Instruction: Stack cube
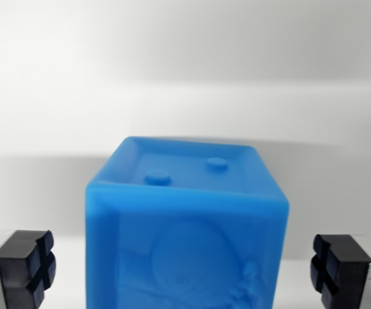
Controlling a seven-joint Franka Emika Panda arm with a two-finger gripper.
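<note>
My gripper should next grab the opposite sides of the blue cube, so that it can stack the blue cube on another cube.
A blue cube fills the lower middle of the wrist view, with two round studs on its recessed top and a raised relief figure on its near face. My gripper is open: one black finger pad stands at the wrist view's left and the other at the right, each apart from the cube's sides. The cube sits between the fingers, its lower part cut off by the frame's bottom edge. No second cube is in sight.
Behind the cube lies a pale white surface with soft grey shadow bands; its far part is blurred.
</note>
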